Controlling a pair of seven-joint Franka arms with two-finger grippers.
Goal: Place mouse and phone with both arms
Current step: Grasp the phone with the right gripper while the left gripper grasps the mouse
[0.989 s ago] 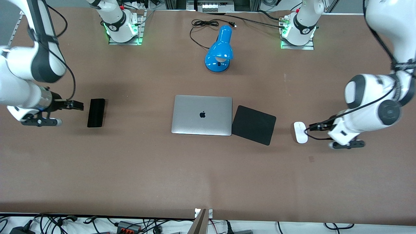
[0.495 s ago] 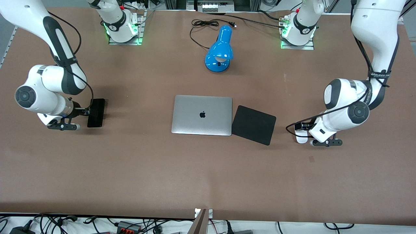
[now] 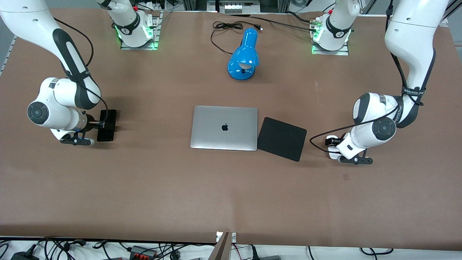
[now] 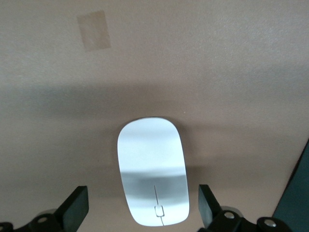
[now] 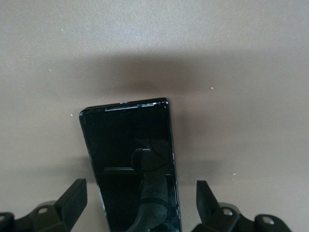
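Observation:
The phone should next be gripped by its long side edges with my right gripper, so that it can be placed beside the silver laptop (image 3: 223, 128).
The white oval mouse (image 4: 152, 171) lies on the brown table near the left arm's end, mostly hidden under the wrist in the front view (image 3: 331, 154). My left gripper (image 4: 142, 210) is over it, open, one finger on each side and neither touching; it also shows in the front view (image 3: 331, 142). The glossy black phone (image 5: 130, 164) lies flat near the right arm's end and shows in the front view (image 3: 108, 125). My right gripper (image 5: 140, 203) is over the phone's edge, open, fingers clear of both long sides; it also shows in the front view (image 3: 98, 125).
A closed silver laptop (image 3: 224, 127) lies mid-table with a black square mat (image 3: 282, 138) beside it, toward the mouse. A blue desk lamp (image 3: 244, 55) and its cable (image 3: 227, 27) lie near the bases. A small tape patch (image 3: 345, 176) marks the table nearer the camera than the mouse.
Both arms came down lower toward the table. The right gripper came over the phone's edge and the left gripper came over the mouse. Phone and mouse have not moved.

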